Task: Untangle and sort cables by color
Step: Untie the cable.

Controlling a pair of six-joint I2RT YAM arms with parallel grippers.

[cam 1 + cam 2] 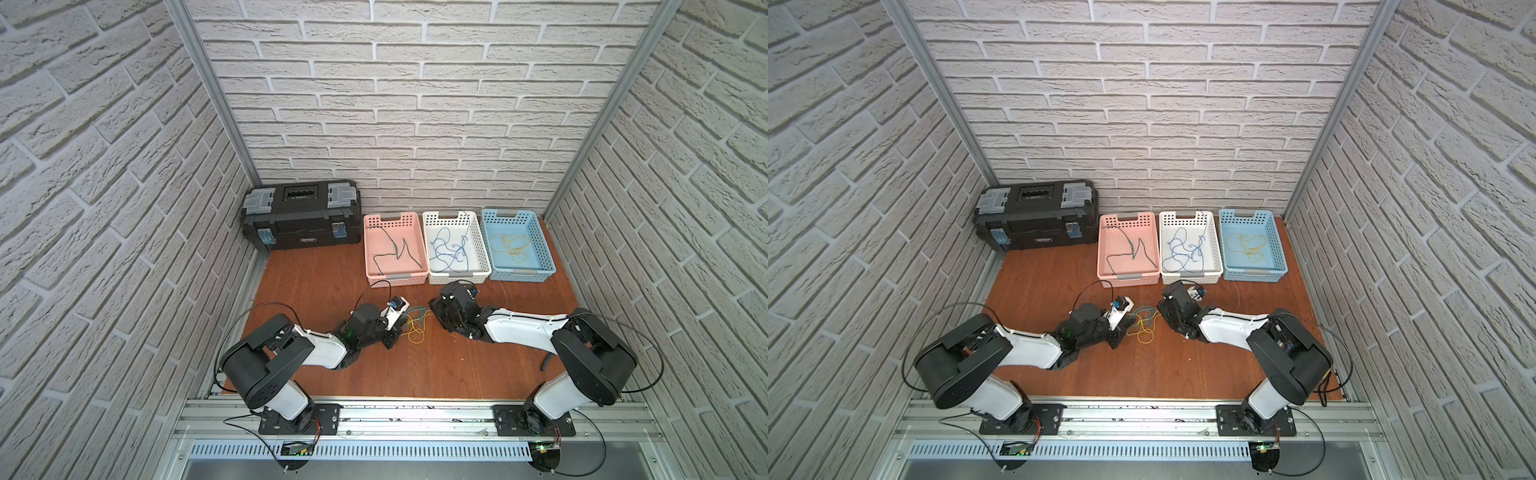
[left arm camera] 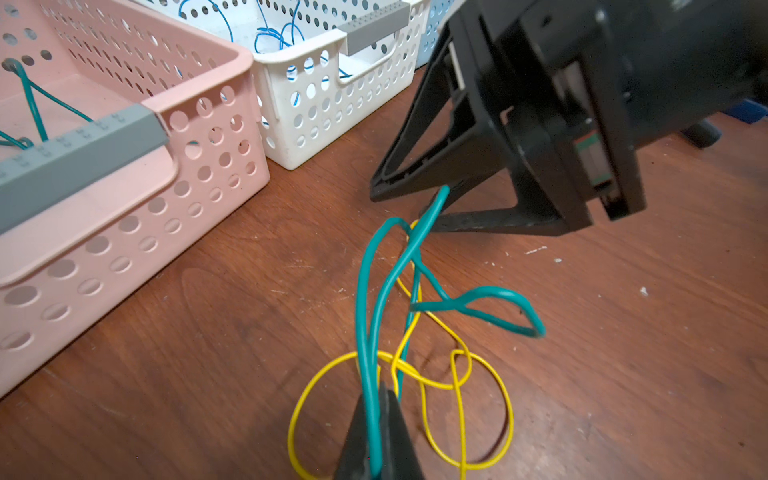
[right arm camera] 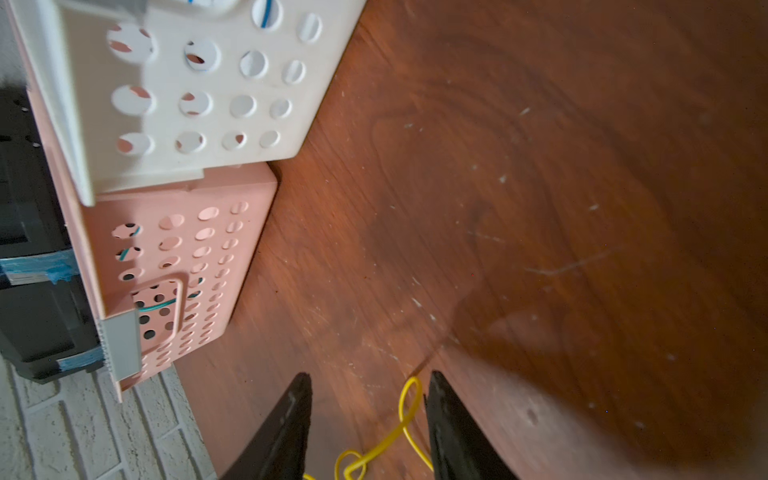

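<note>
The right gripper grabs the yellow cable by its loop alone next, leaving out the teal cable, to untangle and sort the yellow cable.
Loose teal and yellow cables (image 1: 417, 325) lie tangled on the wooden floor between my two arms, seen in both top views. My left gripper (image 2: 380, 390) is shut on the teal cable (image 2: 365, 291), which rises out of a yellow cable (image 2: 503, 399) looping on the wood. The teal cable's free end reaches up to the fingers of my right gripper (image 2: 409, 203). In the right wrist view my right gripper (image 3: 370, 376) is open, with a loop of the yellow cable (image 3: 405, 419) lying between its fingers, untouched.
Three baskets stand in a row at the back: a pink basket (image 1: 395, 279) with teal cables (image 1: 392, 245), a white basket (image 1: 455, 277) with blue cables (image 1: 449, 249), and a blue basket (image 1: 521, 274) with yellow cables (image 1: 513, 245). A black toolbox (image 1: 301, 216) sits back left.
</note>
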